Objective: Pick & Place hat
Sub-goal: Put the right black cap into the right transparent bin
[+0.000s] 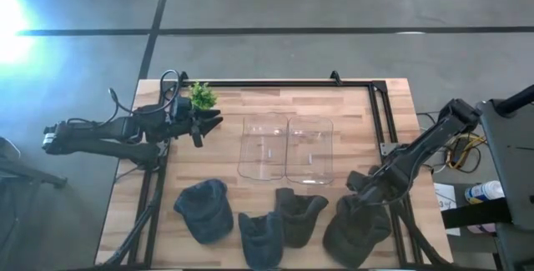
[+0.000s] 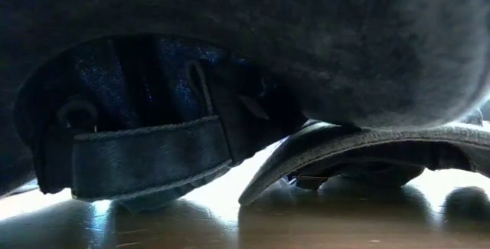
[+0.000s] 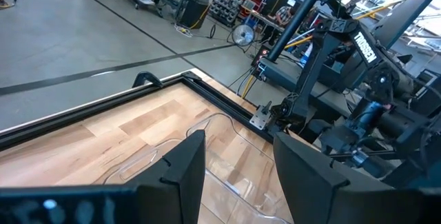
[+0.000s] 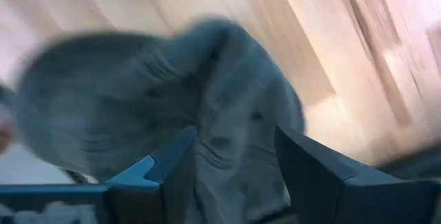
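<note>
The right gripper reaches the rightmost hat [image 4: 131,93] next and picks up the raised fold of its top [image 4: 234,114], to place the hat in the clear containers.
Several dark grey hats lie along the table's near edge in the high view. The rightmost hat [image 1: 355,228] lies crumpled on the wood. My right gripper [image 1: 361,193] hangs open just over its far side. In the right wrist view the hat [image 4: 131,93] fills the left and middle of the picture, with bare wood at the top and right, and my right gripper [image 4: 234,148] has a raised fold of cloth between its fingers. My left gripper [image 1: 204,122] is open and empty, beside a small green plant [image 1: 201,96] at the table's far left. The low view is filled by a hat's back strap [image 2: 145,161] and a brim [image 2: 360,145]. My right gripper comes at the rightmost hat from above, slanting in from the table's right, fingers pointing down. A raised fold of its crown [image 4: 231,114] stands in the gap between the open fingers. I cannot tell whether the fingers touch the cloth. The hat lies on the table.
Two clear plastic containers [image 1: 286,148] stand side by side at the table's middle, far of the hats. Three other hats [image 1: 204,210], [image 1: 261,236], [image 1: 300,214] lie left of the one under my right gripper. A black frame rail [image 1: 275,83] runs along the far edge.
</note>
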You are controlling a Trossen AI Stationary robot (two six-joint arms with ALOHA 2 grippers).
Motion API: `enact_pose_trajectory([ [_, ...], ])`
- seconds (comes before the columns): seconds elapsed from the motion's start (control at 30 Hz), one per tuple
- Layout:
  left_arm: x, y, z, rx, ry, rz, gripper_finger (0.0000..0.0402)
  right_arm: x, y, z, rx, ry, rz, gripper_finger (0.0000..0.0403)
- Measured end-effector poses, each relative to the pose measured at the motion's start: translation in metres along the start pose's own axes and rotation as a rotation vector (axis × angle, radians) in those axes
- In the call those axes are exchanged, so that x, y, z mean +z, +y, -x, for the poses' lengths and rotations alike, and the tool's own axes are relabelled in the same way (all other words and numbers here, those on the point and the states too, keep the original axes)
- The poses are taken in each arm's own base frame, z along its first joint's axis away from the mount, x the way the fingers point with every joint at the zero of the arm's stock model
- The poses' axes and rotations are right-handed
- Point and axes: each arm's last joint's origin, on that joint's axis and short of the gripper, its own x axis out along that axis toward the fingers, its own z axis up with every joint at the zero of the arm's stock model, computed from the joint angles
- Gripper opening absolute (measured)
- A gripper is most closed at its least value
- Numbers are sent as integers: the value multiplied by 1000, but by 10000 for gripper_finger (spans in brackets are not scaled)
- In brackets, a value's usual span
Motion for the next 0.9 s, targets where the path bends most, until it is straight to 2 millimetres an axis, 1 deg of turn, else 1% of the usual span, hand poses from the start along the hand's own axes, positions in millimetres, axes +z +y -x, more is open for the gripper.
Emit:
enact_pose_trajectory([
  [0.07, 0, 0, 0, 0, 0, 0, 165, -2, -3, -8, -21, 54, -2, 193],
  [0.17, 0, 0, 0, -4, 2, 0, 165, -3, -4, -17, -8, 105, -2, 194],
  [0.27, 0, 0, 0, -5, 2, -2, 165, -3, -2, -20, 28, 95, 2, 195],
  [0.5, 0, 0, 0, -4, 2, -9, 165, -2, -3, -26, 33, 92, -2, 194],
  [0.63, 0, 0, 0, -4, 2, -11, 165, -1, -1, -34, 89, 79, -23, 194],
  [0.9, 0, 0, 0, -4, 2, -12, 165, -3, -8, -54, 44, 142, -32, 194],
])
